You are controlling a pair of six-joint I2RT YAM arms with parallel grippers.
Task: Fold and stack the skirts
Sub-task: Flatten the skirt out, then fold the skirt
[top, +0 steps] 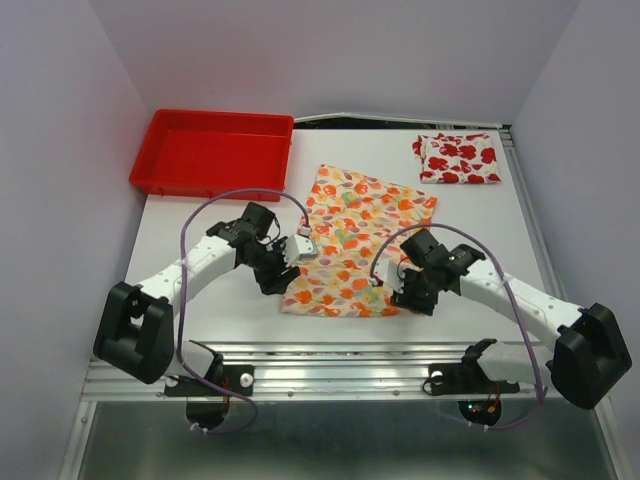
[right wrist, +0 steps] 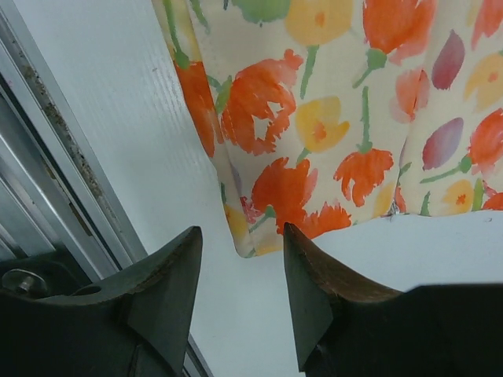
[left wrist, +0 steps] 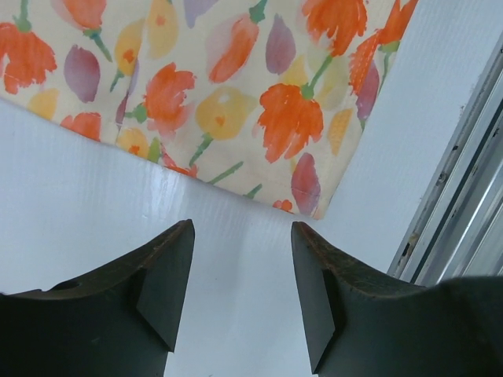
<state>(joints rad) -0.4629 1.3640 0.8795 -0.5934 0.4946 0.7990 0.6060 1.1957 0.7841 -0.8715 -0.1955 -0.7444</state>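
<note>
I need to fold the near edge of the cream skirt over evenly, so my right gripper needs to grab the skirt next by the near corner opposite my left gripper's corner.
The cream skirt [top: 355, 240] with orange, red and yellow marks lies spread flat in the middle of the table. My left gripper [top: 278, 287] is open and empty at its near left corner; the left wrist view shows that corner [left wrist: 306, 200] just beyond the gap between my fingers. My right gripper [top: 405, 302] is open and empty at the near right corner, which shows in the right wrist view [right wrist: 251, 236] just ahead of the fingers. The white skirt with big red flowers [top: 457, 157] lies folded at the far right.
A red plastic tray [top: 213, 152] stands at the far left of the table. A metal rail [top: 350, 360] runs along the near edge, close behind both grippers; it also shows in the left wrist view [left wrist: 464, 204] and the right wrist view [right wrist: 55, 196].
</note>
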